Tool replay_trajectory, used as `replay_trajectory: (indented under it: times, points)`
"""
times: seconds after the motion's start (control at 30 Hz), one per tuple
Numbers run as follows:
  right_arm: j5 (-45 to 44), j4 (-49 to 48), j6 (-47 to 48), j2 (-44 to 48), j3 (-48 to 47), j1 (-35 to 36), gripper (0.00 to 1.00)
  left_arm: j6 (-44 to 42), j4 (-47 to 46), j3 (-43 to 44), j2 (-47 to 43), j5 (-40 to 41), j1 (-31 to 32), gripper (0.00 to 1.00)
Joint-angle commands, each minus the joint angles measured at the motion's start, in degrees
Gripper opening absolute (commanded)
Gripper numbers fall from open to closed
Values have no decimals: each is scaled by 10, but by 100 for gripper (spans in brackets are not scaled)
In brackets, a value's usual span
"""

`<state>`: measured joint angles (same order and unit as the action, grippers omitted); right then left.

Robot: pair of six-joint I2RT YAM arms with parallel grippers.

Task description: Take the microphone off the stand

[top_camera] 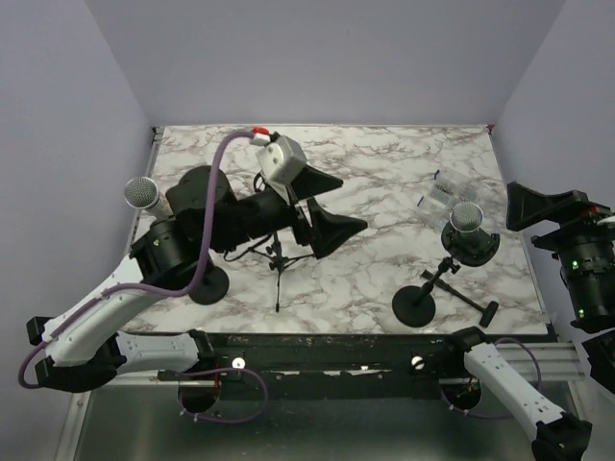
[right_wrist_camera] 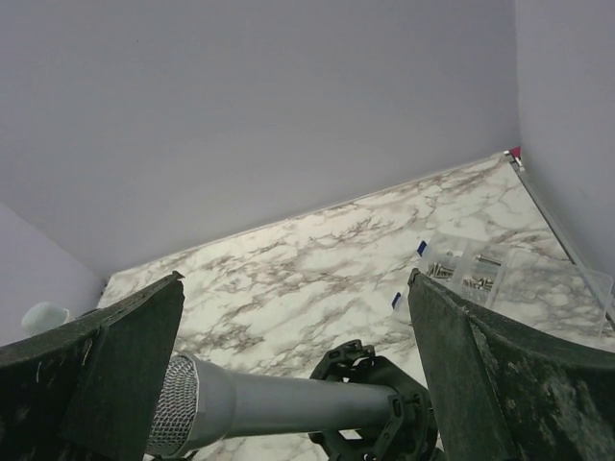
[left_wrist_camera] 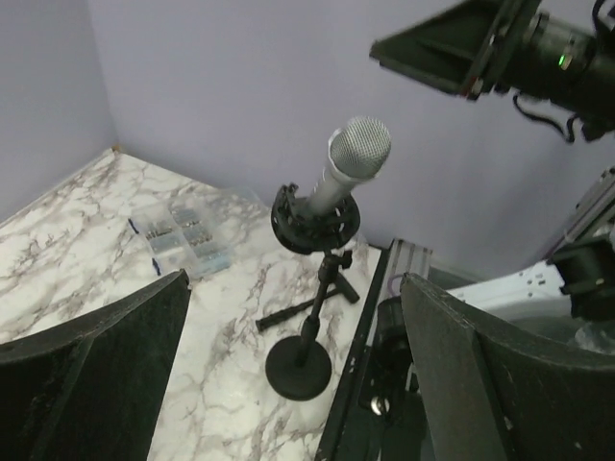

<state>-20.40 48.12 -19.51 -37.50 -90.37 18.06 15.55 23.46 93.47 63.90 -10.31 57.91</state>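
My left gripper will grab the stand by its thin pole (top_camera: 436, 278) (left_wrist_camera: 317, 302) next, so the microphone in the ring mount stays free to remove.
A silver microphone (top_camera: 466, 218) with a mesh head sits in the black ring mount of a desk stand (top_camera: 415, 304) at the table's front right. The left wrist view shows this microphone (left_wrist_camera: 354, 158) upright and tilted above the stand's round base (left_wrist_camera: 298, 369). My right gripper (top_camera: 540, 207) hangs open just past the table's right edge, beside the microphone and apart from it. In the right wrist view the microphone (right_wrist_camera: 279, 403) lies low between the spread fingers (right_wrist_camera: 295, 280). My left gripper (top_camera: 352, 204) is open over the table's middle, empty (left_wrist_camera: 295, 284).
A second silver microphone (top_camera: 143, 195) stands on its own stand (top_camera: 207, 285) at the left, beside the left arm. A small black tripod (top_camera: 277, 259) sits mid-table. A clear box of screws (top_camera: 442, 193) lies at the back right. A black hammer (top_camera: 473, 302) lies by the right stand.
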Motion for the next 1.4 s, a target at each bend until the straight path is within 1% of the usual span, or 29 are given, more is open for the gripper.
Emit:
replay_trajectory:
  times: [0.0, 0.07, 0.13, 0.17, 0.23, 0.33, 0.4, 0.57, 0.63, 0.67, 0.73, 0.8, 0.9, 1.03, 1.13, 1.2, 1.37]
  points:
    - [23, 3, 4, 22, -4, 2, 100, -89, -172, -120, -33, 106, 93, 87]
    - [25, -3, 7, 28, -4, 3, 100, -137, -225, -168, -26, 168, 147, 87]
    - [24, -7, 11, 33, -3, 3, 100, -205, -270, -199, 1, 249, 201, 87]
    - [22, -9, 12, 36, -1, 3, 100, -218, -293, -215, 15, 266, 219, 87]
    - [18, -11, 14, 41, 2, 3, 100, -203, -360, -261, 33, 286, 238, 87]
    - [17, -10, 15, 47, 6, 3, 100, -127, -444, -307, 59, 280, 243, 87]
    - [19, -8, 14, 49, 7, 3, 100, -98, -481, -322, 90, 284, 246, 87]
    - [31, 0, 14, 55, 6, 3, 100, -88, -517, -308, 188, 298, 246, 87]
    - [33, 4, 14, 58, 6, 2, 100, -83, -524, -298, 229, 321, 246, 87]
    - [32, 5, 16, 60, 5, 3, 100, -82, -524, -292, 251, 328, 247, 86]
    - [30, 10, 18, 62, 3, 3, 100, -86, -537, -290, 283, 336, 246, 81]
    - [30, 11, 19, 65, 2, 2, 100, -70, -555, -296, 307, 351, 246, 80]
    - [32, 9, 21, 73, 7, 3, 100, -76, -594, -304, 340, 342, 246, 79]
    - [42, 8, 21, 81, 21, 3, 100, -93, -604, -278, 385, 345, 246, 76]
    - [45, 12, 18, 82, 27, 3, 100, -103, -609, -253, 418, 363, 246, 67]
    - [45, 16, 18, 82, 29, 3, 100, -110, -610, -237, 439, 381, 246, 65]
    - [35, 21, 17, 89, 30, 3, 100, -151, -623, -208, 473, 413, 246, 51]
